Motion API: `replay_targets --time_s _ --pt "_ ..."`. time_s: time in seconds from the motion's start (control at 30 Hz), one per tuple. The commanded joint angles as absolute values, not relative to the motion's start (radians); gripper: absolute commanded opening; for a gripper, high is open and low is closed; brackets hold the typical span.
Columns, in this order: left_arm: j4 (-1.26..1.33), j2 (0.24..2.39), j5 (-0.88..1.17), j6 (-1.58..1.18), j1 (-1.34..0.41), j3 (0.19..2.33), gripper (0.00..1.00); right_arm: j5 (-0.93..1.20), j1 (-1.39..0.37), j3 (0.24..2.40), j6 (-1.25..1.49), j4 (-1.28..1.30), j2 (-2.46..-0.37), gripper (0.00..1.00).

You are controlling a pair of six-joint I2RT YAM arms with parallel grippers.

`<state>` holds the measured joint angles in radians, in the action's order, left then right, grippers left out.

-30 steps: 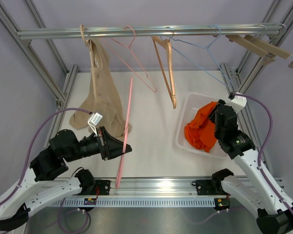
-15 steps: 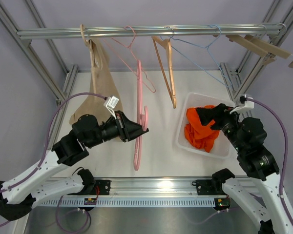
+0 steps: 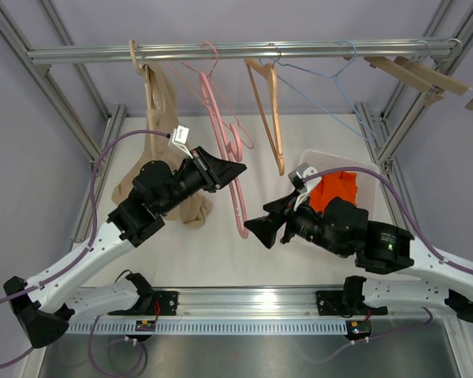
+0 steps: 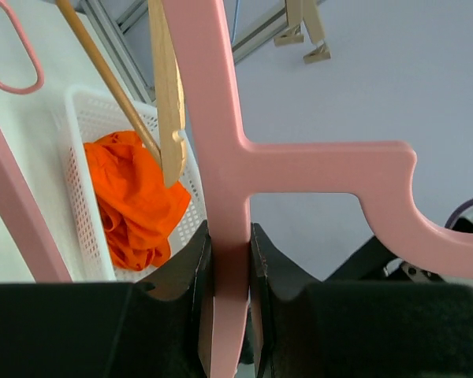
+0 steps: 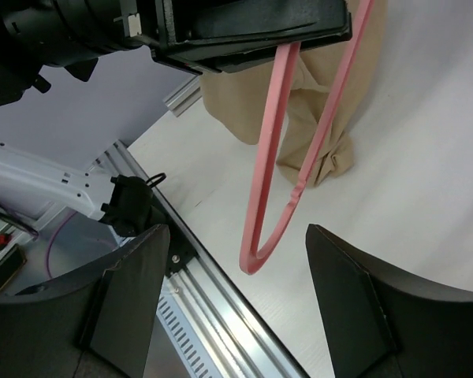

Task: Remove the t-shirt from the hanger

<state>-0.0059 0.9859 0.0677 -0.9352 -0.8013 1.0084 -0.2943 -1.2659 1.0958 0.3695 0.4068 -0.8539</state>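
The robot should next use its right gripper to grab the bare pink hanger (image 3: 233, 185) by its end away from the hook (image 3: 243, 229). The hook then stays free to hang on the bar.
The orange t-shirt (image 3: 337, 190) lies crumpled in the white basket (image 3: 314, 160), off any hanger; it also shows in the left wrist view (image 4: 130, 197). My left gripper (image 3: 230, 169) is shut on a bare pink hanger (image 3: 233, 185) and holds it in the air below the rail. The left wrist view shows the pink bar (image 4: 221, 157) clamped between the jaws of the left gripper (image 4: 229, 236). My right gripper (image 3: 257, 229) is open and empty, pointing left, close to the hanger's lower end (image 5: 272, 157), not touching it.
A beige garment (image 3: 154, 110) hangs from a wooden hanger on the metal rail (image 3: 236, 51) and drapes onto the table. A thin pink wire hanger, a wooden hanger (image 3: 270, 110), a blue wire hanger and more wooden ones hang along the rail.
My left arm has lifted the pink hanger up and back toward the rail. My right arm has left the basket and swung left to the hanger's lower end; the orange t-shirt stayed in the basket.
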Motion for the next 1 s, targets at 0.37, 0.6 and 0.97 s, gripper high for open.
replay_targets --time_s 0.37,0.6,0.97 --pt "0.178 0.999 0.107 -1.057 -0.792 1.037 0.00 -0.868 -1.466 1.216 0.221 0.410 -1.071 0.49" --pt "0.184 0.977 0.143 -1.052 -0.792 0.999 0.12 -1.144 -1.600 1.259 0.244 0.468 -1.123 0.00" --pt "-0.117 0.731 0.163 -0.764 -0.793 1.043 0.94 -1.186 -1.628 1.604 0.525 1.049 -1.224 0.00"
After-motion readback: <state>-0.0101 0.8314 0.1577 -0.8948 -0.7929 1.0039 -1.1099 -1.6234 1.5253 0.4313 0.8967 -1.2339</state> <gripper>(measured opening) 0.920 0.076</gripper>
